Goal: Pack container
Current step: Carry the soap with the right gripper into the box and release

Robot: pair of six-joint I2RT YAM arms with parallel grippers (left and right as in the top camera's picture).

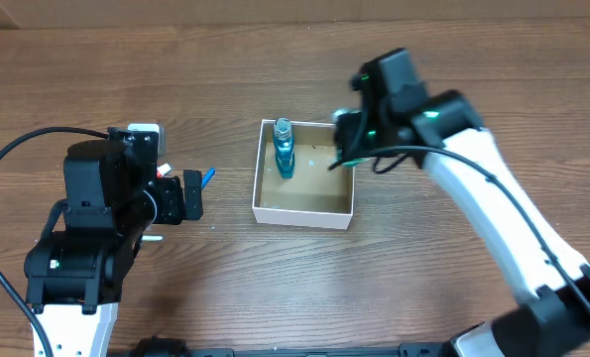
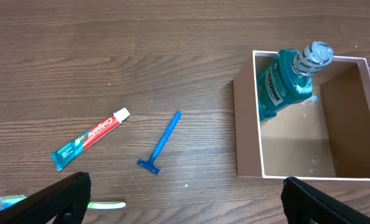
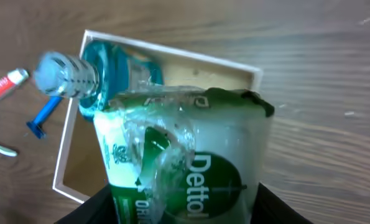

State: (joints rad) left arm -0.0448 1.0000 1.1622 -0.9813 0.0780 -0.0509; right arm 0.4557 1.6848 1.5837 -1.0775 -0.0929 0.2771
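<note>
My right gripper should move the Dettol soap pack (image 3: 191, 162) over the brown inside before releasing it, because the pack's green edge (image 3: 231, 98) still overlaps the container's rim.
The container (image 1: 304, 211) is a small square white-walled box with a brown inside at the table's middle. A blue mouthwash bottle (image 1: 284, 154) leans in its far left corner. My right gripper (image 1: 349, 139) hovers over the box's far right corner, shut on a green and white Dettol soap pack (image 3: 191, 162). The right wrist view shows the pack above the box rim (image 3: 66, 143) beside the bottle (image 3: 104, 68). My left gripper (image 2: 185, 199) is open and empty, left of the box (image 2: 257, 124) and above the table.
Left of the box lie a toothpaste tube (image 2: 91, 138), a blue razor (image 2: 163, 143) and a green toothbrush (image 2: 104, 204). The razor also shows in the overhead view (image 1: 207, 178) next to my left gripper (image 1: 190, 198).
</note>
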